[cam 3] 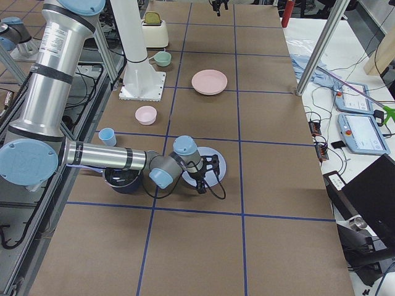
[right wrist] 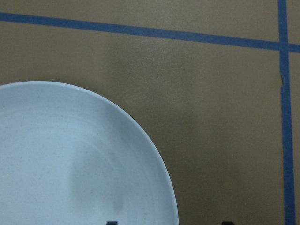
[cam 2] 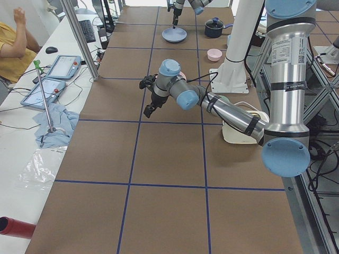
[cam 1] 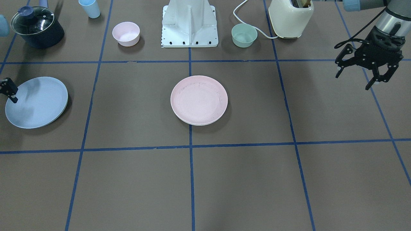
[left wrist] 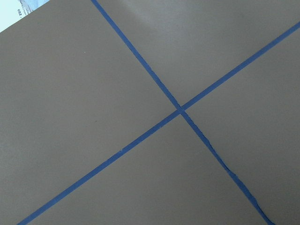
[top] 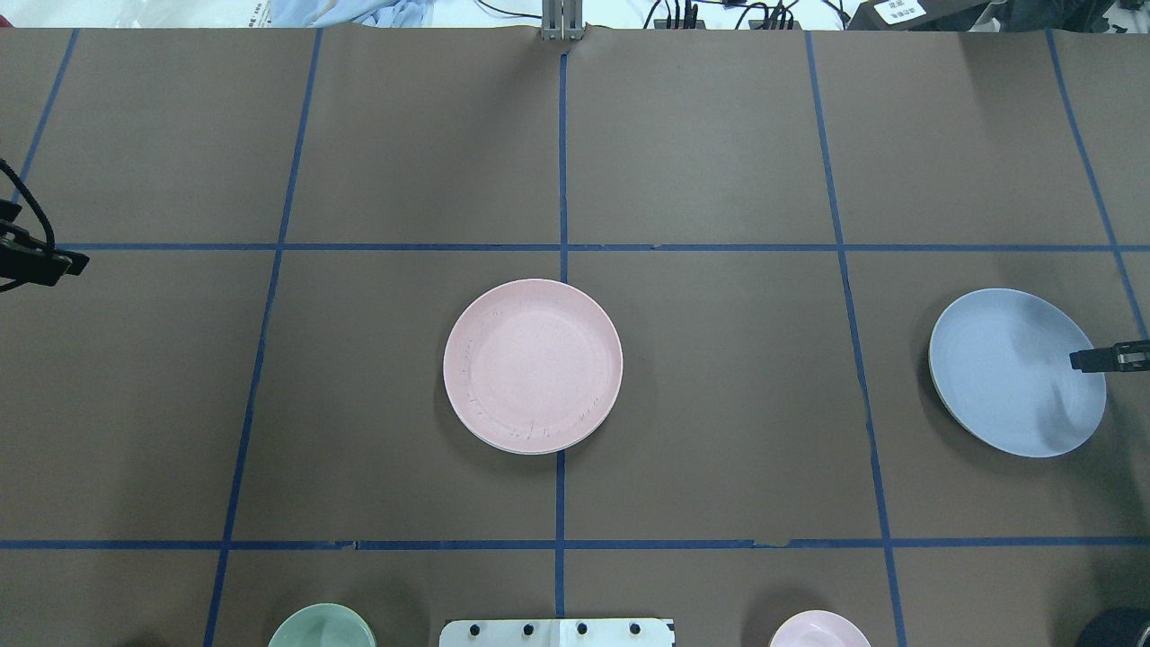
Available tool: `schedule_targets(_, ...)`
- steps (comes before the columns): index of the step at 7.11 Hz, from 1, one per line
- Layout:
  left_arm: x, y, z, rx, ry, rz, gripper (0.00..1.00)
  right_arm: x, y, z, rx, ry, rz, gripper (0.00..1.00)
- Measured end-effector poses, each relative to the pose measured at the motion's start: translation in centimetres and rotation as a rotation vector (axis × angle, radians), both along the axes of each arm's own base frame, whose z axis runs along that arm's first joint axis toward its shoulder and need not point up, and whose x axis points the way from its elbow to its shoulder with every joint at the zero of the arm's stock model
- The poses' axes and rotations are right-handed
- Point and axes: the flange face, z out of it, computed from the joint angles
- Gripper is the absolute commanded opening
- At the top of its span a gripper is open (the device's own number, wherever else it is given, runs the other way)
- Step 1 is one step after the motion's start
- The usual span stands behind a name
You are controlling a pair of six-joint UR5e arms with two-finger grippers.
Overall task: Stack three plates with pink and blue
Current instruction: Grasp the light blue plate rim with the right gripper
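Note:
The pale blue plate should be picked up by its rim (cam 1: 6,104) with my right gripper next, so it can be stacked onto the pink plate (cam 1: 199,99).
The pink plate (cam 1: 199,99) lies at the table's middle. The pink plate also shows in the overhead view (top: 532,364). The blue plate (cam 1: 36,102) lies alone on the robot's right (top: 1015,370). My right gripper (right wrist: 168,223) is open at the blue plate's outer edge. One fingertip is over the plate (right wrist: 70,154) and the other is outside its rim. My left gripper (cam 1: 352,82) is open and empty, above bare table on the robot's left.
Along the robot's side stand a dark pot with a glass lid (cam 1: 37,27), a blue cup (cam 1: 90,8), a small pink bowl (cam 1: 126,33), the robot base (cam 1: 189,24), a small green bowl (cam 1: 244,35) and a cream toaster (cam 1: 290,19) with its cord.

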Motion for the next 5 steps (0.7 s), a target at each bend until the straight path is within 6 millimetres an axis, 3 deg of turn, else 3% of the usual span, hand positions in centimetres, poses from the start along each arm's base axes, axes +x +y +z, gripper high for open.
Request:
schedule_targets(1, -0.03, -0.01, 0.02, 0.0, -0.001, -0.001, 1.0, -0.28, 0.13, 0.34, -0.005, 0.003, -0.008, 0.38)
schedule_targets(2, -0.04, 0.0, 0.03, 0.0, -0.001, -0.001, 1.0, -0.45, 0.23, 0.56, -0.01, 0.003, -0.012, 0.19)
schedule_targets(5, -0.05, 0.04, 0.01, -0.001, 0.0, -0.001, 1.0, -0.49, 0.37, 1.06, -0.026, 0.006, -0.005, 0.13)
